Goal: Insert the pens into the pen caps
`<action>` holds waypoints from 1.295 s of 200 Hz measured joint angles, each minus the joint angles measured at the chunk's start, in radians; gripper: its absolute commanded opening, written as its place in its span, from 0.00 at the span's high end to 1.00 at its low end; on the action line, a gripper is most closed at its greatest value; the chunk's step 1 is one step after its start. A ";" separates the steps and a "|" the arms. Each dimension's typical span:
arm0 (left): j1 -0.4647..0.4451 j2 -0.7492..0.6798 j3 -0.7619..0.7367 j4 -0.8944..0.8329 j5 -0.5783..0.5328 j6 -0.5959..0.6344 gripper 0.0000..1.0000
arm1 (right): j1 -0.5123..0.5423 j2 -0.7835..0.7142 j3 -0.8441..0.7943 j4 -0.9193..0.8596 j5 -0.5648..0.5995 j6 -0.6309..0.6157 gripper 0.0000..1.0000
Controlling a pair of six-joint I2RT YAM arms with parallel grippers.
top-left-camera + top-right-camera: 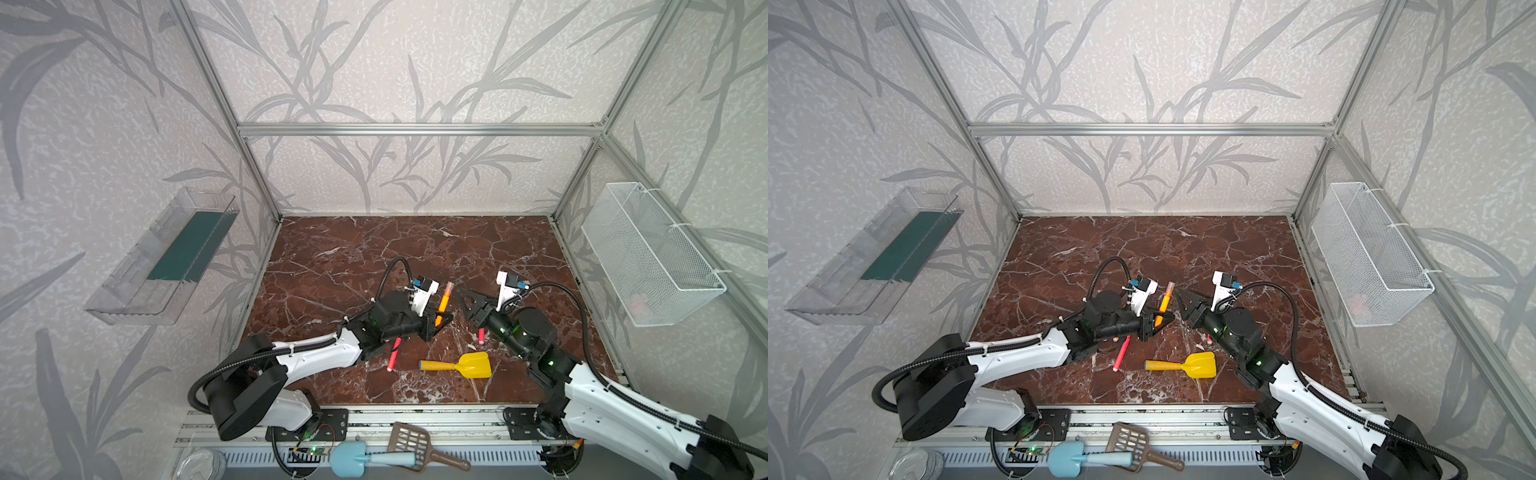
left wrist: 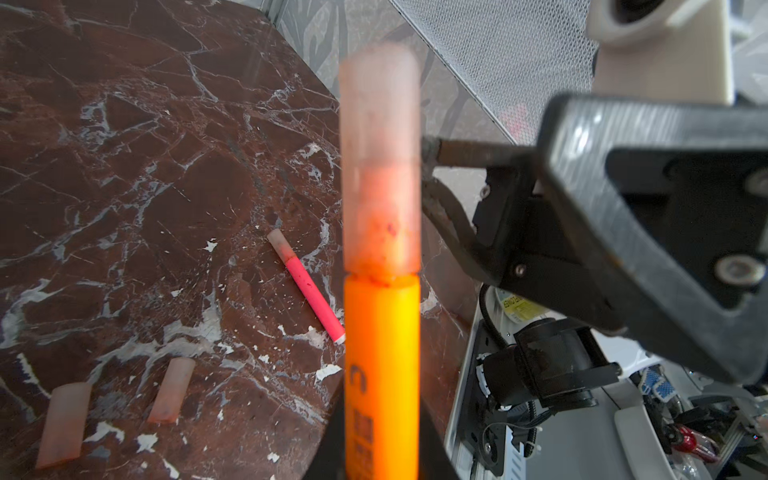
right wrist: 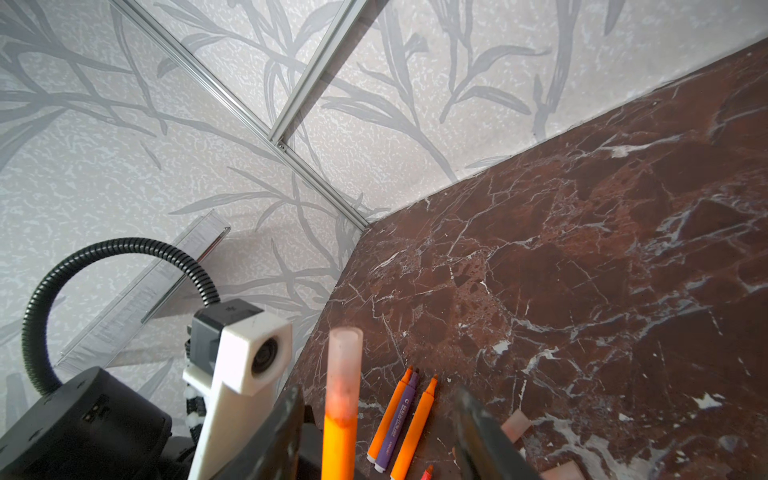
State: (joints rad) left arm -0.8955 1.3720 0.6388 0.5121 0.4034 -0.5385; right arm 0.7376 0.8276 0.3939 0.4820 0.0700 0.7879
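My right gripper should move about 2 cm outward and about 1 cm down before it closes on the cap, because the near finger stops short of the cap (image 1: 449, 288).
My left gripper (image 1: 436, 325) (image 1: 1158, 323) (image 2: 382, 457) is shut on an orange pen (image 1: 443, 306) (image 1: 1163, 308) (image 2: 381, 374) and holds it tilted up off the table. A translucent pinkish pen cap (image 1: 449, 286) (image 2: 380, 166) (image 3: 345, 365) sits on its tip. My right gripper (image 1: 467, 305) (image 1: 1187, 307) (image 3: 378, 449) is open, its fingers (image 3: 482, 436) standing apart just short of the capped tip without touching it. On the table lie two orange pens (image 3: 415, 428), a purple pen (image 3: 399, 419), two loose caps (image 2: 172, 390) (image 2: 64, 424) and a capped red-pink pen (image 2: 307, 286) (image 1: 481, 336).
Another red-pink pen (image 1: 393, 353) (image 1: 1122, 353) lies partly under my left arm. A yellow toy shovel (image 1: 461, 365) (image 1: 1187, 365) rests near the front. A wire basket (image 1: 648, 253) hangs on the right wall and a clear tray (image 1: 162, 257) on the left wall.
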 measured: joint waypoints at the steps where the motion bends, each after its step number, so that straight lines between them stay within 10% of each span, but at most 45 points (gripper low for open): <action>1: -0.002 -0.002 0.000 -0.004 -0.002 0.003 1.00 | 0.000 0.004 0.004 0.000 -0.002 0.000 0.44; 168: -0.065 -0.006 0.038 -0.156 -0.099 0.131 1.00 | -0.015 0.174 0.062 0.053 -0.100 0.032 0.99; 259: -0.029 0.008 0.138 -0.296 0.003 0.170 1.00 | -0.032 0.100 -0.002 0.126 -0.134 0.016 1.00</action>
State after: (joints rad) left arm -0.9241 1.3804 0.7769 0.2161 0.4065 -0.3687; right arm 0.7055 0.9276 0.3920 0.6079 -0.0643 0.8040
